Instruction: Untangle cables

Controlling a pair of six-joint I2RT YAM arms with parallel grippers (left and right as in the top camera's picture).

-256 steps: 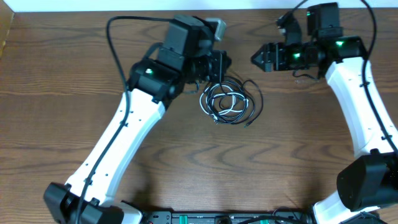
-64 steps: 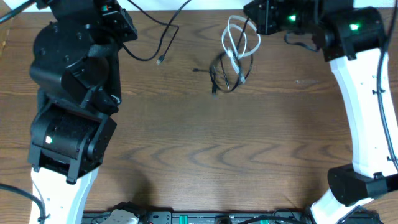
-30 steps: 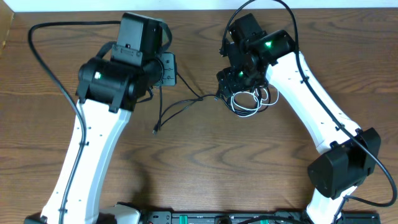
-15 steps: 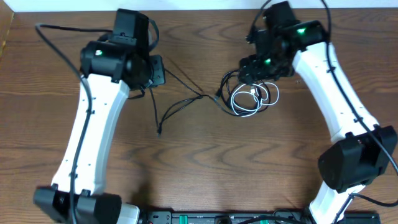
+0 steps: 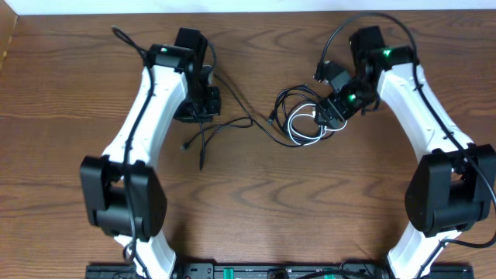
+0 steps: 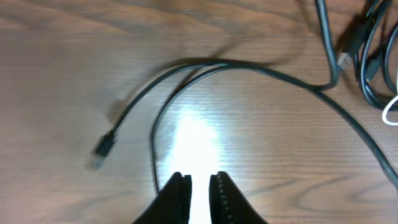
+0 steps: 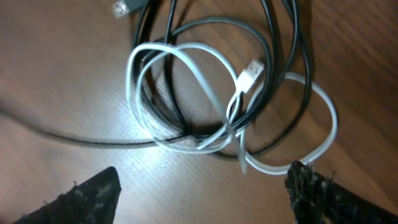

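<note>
My right gripper next needs to grab the white cable [image 5: 306, 138] by the edge of its loop, clear of the black coil, to untangle it.
The white cable [image 5: 306, 138] lies in loops on the table, wound through the black cable's coil; its plug [image 7: 250, 70] rests in the middle. The black cable [image 5: 232, 124] runs left from the coil as a doubled strand [image 6: 261, 68] ending in a small plug [image 6: 104, 146]. My left gripper [image 5: 200, 112] hovers over that strand; its jaws [image 6: 196, 186] have a narrow gap with nothing between them, and the strand passes beside the left finger. My right gripper [image 5: 332, 115] is wide open [image 7: 202, 193] and empty, low over the coil's right edge.
The thicker black robot cables [image 5: 341, 31] arc above the right arm and behind the left arm [image 5: 128, 43]. The table's far edge [image 5: 248, 9] is well behind both grippers, across a wide stretch of bare wood. Bare wood [image 5: 256, 209] lies in front of the cables.
The left gripper has let go of the black cable, which now lies flat, and has moved down over it. The right gripper has shifted down and right beside the coil.
</note>
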